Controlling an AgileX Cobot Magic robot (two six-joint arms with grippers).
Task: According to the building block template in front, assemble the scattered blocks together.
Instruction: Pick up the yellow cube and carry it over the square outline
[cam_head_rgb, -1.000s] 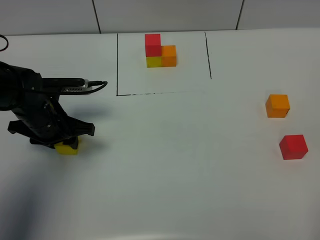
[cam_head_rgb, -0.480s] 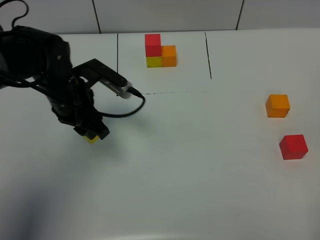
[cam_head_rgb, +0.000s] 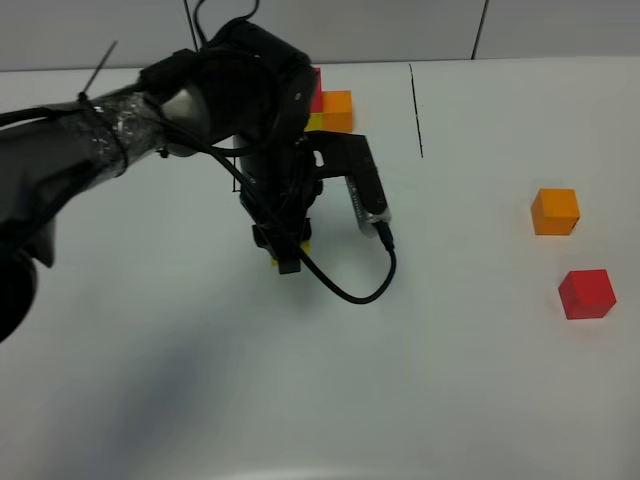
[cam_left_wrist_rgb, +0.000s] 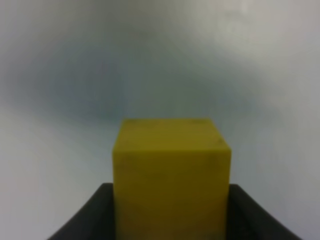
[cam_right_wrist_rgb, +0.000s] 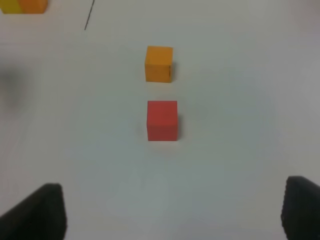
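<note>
My left gripper holds the yellow cube short of the spot on the tabletop facing the template's orange block, so it will need to move the cube about 5 cm to the right and lower it about 4 cm before letting go.
My left gripper (cam_head_rgb: 288, 250) is shut on the yellow cube (cam_head_rgb: 304, 243), near the table's middle, just in front of the drawn black frame (cam_head_rgb: 416, 110). The left wrist view shows the yellow cube (cam_left_wrist_rgb: 171, 175) between the dark fingers (cam_left_wrist_rgb: 85, 222). The template (cam_head_rgb: 338, 108) stands inside the frame, and my arm hides part of it. The loose orange cube (cam_head_rgb: 554, 211) and red cube (cam_head_rgb: 586, 293) sit at the right. The right wrist view shows the orange cube (cam_right_wrist_rgb: 159, 63) and the red cube (cam_right_wrist_rgb: 162, 120) ahead of my open, empty right gripper (cam_right_wrist_rgb: 172, 220).
My left arm (cam_head_rgb: 150, 110) and its cable (cam_head_rgb: 350, 295) stretch from the left edge over the frame's left side. A tiled wall (cam_head_rgb: 340, 30) runs behind the white table (cam_head_rgb: 450, 380). The template's corner (cam_right_wrist_rgb: 22, 6) shows in the right wrist view.
My left arm has carried the yellow cube from the table's left side rightward to the middle, in front of the frame. The orange and red cubes have not moved.
</note>
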